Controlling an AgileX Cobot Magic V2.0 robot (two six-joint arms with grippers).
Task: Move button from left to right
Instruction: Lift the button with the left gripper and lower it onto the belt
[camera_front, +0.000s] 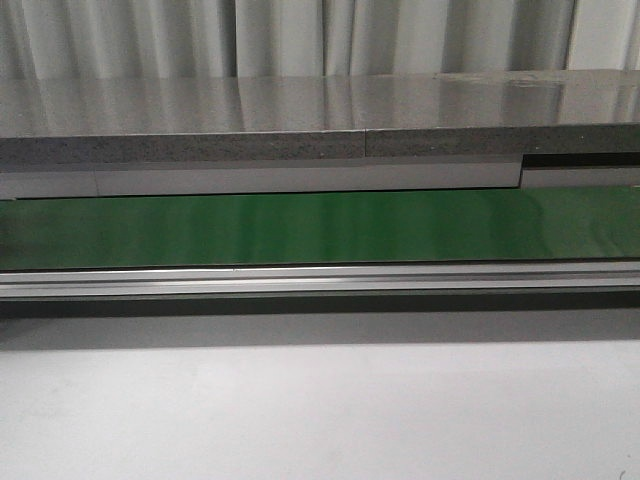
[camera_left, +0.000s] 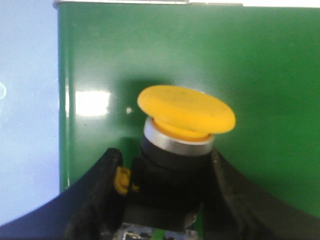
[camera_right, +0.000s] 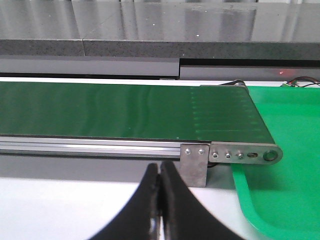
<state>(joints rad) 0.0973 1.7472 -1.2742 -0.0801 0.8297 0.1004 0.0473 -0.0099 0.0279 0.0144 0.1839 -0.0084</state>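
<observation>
I need to let go of the button with my left gripper: its black body is low over the green surface, so the button would lie on the belt (camera_left: 260, 75).
The button (camera_left: 186, 111) has a round yellow cap, a silver ring and a black body. In the left wrist view my left gripper (camera_left: 167, 172) is shut on the button's black body, one black finger on each side, over the green conveyor belt (camera_left: 260, 75). In the right wrist view my right gripper (camera_right: 159, 172) is shut and empty, over the white table in front of the belt (camera_right: 100, 110). Neither gripper nor the button shows in the front view, which shows only the belt (camera_front: 300, 228).
The belt's aluminium side rail (camera_right: 90, 146) ends in a metal bracket (camera_right: 195, 162). A green tray (camera_right: 280, 200) lies at the belt's right end. A grey stone ledge (camera_front: 300, 125) runs behind the belt. The white table (camera_front: 320, 410) lies in front.
</observation>
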